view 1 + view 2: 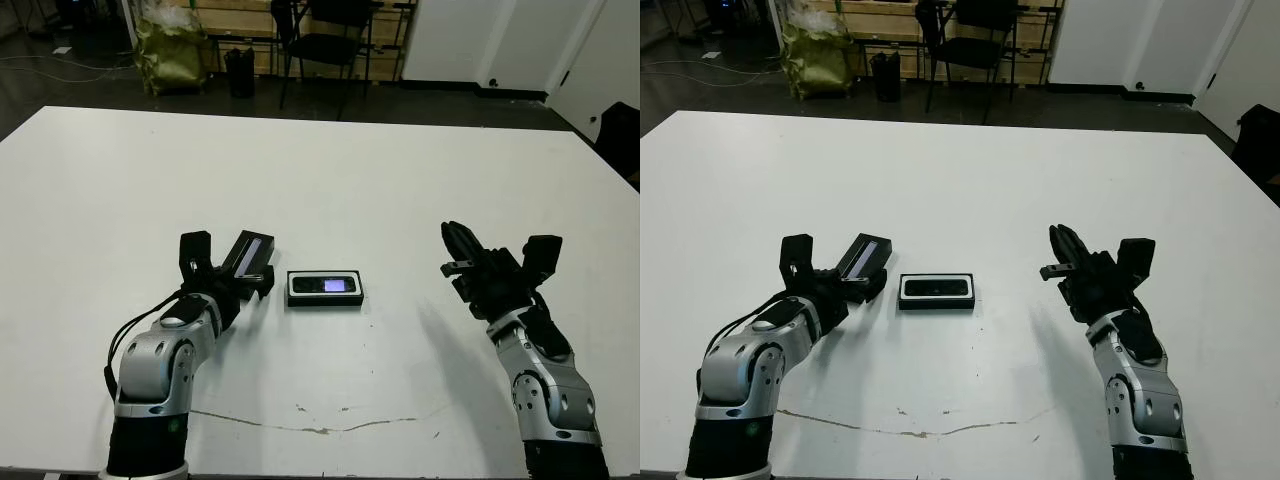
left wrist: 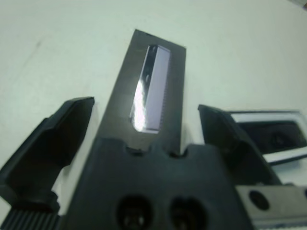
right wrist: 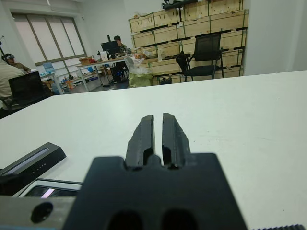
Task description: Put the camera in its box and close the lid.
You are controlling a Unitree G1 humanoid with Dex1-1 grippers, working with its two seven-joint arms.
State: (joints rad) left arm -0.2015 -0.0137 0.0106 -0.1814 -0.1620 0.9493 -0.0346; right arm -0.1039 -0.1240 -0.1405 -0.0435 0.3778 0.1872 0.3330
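The lid needs to be grabbed by its long sides (image 1: 266, 260) beside a short end, and my left gripper should do that next to close the camera's box (image 1: 325, 288).
The box (image 1: 292, 291), a shallow black tray with white lining, lies at the table's middle. The camera (image 1: 325, 285) rests flat inside it with its bluish window facing up. Just left of the box is the lid (image 1: 250, 256), black with a pale stripe, angled away from me. My left gripper (image 1: 228, 265) is open, and the lid's near end lies between its spread fingers (image 2: 62, 129) with a gap showing on each side. To the right of the box my right gripper (image 1: 455, 240) hangs above the table, shut and holding nothing.
The white table (image 1: 320, 170) stretches bare behind and to both sides of the box. A thin crack line (image 1: 330, 428) runs along the table near me. Beyond the far edge stand a black chair (image 1: 330, 40), a yellow-green bag (image 1: 175, 50) and wooden crates.
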